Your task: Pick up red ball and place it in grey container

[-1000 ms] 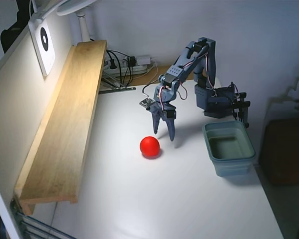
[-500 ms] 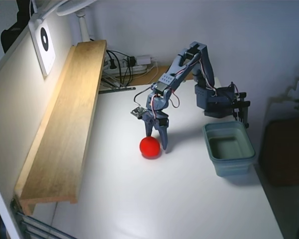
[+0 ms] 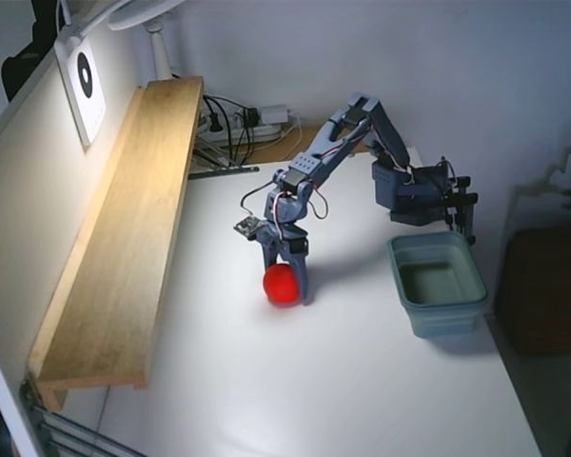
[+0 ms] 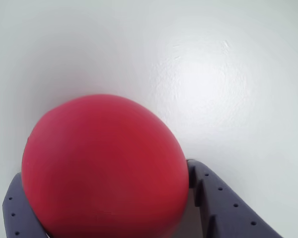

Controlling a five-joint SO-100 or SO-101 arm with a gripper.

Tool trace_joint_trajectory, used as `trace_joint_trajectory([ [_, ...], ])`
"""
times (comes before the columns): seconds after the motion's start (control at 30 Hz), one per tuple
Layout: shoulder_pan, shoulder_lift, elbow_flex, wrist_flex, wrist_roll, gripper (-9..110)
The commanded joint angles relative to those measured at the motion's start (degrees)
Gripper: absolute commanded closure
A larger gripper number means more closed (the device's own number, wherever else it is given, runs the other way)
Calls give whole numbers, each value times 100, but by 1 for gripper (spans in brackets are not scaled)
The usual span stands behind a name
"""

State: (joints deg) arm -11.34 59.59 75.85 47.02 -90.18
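My gripper is to grab the round sides of the red ball [image 3: 281,286] next, so that it can drop the ball into the grey container.
The red ball [image 3: 281,286] rests on the white table [image 3: 343,381], left of centre in the fixed view. My gripper [image 3: 285,284] has come down over it, with one finger on each side. The wrist view is filled by the ball [image 4: 104,163], which sits between the two blue-grey fingers [image 4: 213,198] of my gripper [image 4: 104,171]. The jaws stand open around the ball, close to its sides. The grey container [image 3: 444,319] stands empty to the right, well apart from the ball.
A long wooden shelf [image 3: 124,238] runs along the left wall. Cables and a power strip [image 3: 247,124] lie at the back. The arm's base [image 3: 414,195] is clamped behind the container. The table edge runs just right of the container.
The arm has swung left and lowered. The gripper was beside and above the ball, and its fingers now straddle it. The ball has shifted very slightly left.
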Motion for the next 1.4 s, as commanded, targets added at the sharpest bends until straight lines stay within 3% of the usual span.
trace_joint_trajectory([
  [0.0, -64, -75, -587, 184, 18, 63],
  [0.37, -64, -140, -687, 220, 18, 63],
  [0.4, -64, -140, -687, 220, 18, 78],
  [1.37, -64, -89, -856, 439, 18, 78],
])
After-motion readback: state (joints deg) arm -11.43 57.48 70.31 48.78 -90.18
